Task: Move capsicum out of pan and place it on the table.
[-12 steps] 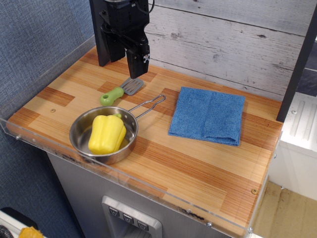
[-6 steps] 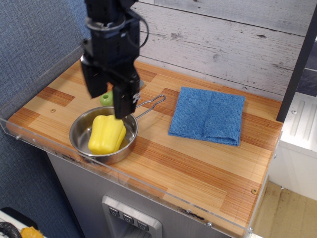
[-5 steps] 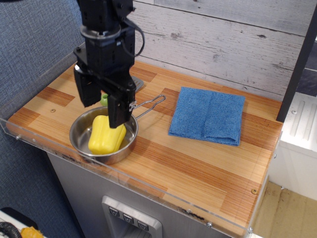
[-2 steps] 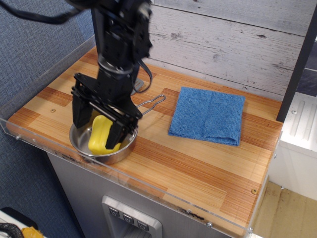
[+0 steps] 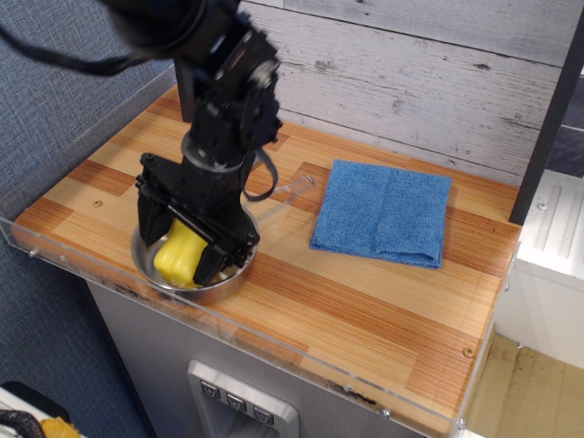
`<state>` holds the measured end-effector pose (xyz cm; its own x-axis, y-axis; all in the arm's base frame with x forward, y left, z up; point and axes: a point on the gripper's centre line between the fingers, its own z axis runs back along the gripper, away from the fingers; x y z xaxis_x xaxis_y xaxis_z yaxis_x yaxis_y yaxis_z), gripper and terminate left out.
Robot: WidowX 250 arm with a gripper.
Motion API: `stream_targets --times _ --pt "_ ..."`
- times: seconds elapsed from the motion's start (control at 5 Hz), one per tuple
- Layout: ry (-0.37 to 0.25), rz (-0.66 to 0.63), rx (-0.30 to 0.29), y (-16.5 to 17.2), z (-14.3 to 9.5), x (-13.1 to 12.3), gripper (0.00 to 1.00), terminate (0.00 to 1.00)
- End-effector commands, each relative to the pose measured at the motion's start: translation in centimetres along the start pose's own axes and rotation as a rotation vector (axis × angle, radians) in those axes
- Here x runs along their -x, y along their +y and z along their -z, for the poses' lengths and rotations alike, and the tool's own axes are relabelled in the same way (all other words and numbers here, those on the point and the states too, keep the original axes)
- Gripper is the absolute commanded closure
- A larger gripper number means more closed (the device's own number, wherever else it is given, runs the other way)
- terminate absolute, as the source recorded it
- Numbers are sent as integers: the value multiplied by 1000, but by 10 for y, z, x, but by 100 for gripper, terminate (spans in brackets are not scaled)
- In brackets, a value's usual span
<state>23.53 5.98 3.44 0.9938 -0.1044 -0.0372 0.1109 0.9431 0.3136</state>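
Note:
Next, my gripper takes hold of the yellow capsicum by its plump body (image 5: 180,254) and moves it out of the pan onto the table.
The yellow capsicum (image 5: 185,245) lies in the steel pan (image 5: 187,286) at the front left of the wooden table (image 5: 365,301). My gripper (image 5: 178,258) is lowered into the pan, open. One black finger (image 5: 151,219) stands at the capsicum's left side and the other at its right, both close against it. The capsicum still rests in the pan. The pan's wire handle (image 5: 294,188) shows blurred to the right of the arm. Most of the pan is hidden by the gripper.
A folded blue cloth (image 5: 383,212) lies at the right back of the table. A clear acrylic rim (image 5: 274,351) runs along the front and left edges. A grey plank wall stands behind. The green-handled spatula is hidden behind my arm.
My gripper came from the back of the table to over the pan, then dropped down so its fingers now straddle the capsicum. The pan handle has gone blurred.

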Motion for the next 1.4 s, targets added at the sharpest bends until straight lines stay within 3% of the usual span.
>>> stream_targets --times 0.0,0.2,0.6,0.8,1.2 --pt "-197 -18 -11 16 -17 -4 0 0" --pt "-205 13 -9 13 -19 -6 100 0" --pt "-217 29 37 12 -20 -7 100 0" --pt "-211 35 74 15 -21 -6 0 0" --pt "-151 20 155 24 3 -16 0 0"
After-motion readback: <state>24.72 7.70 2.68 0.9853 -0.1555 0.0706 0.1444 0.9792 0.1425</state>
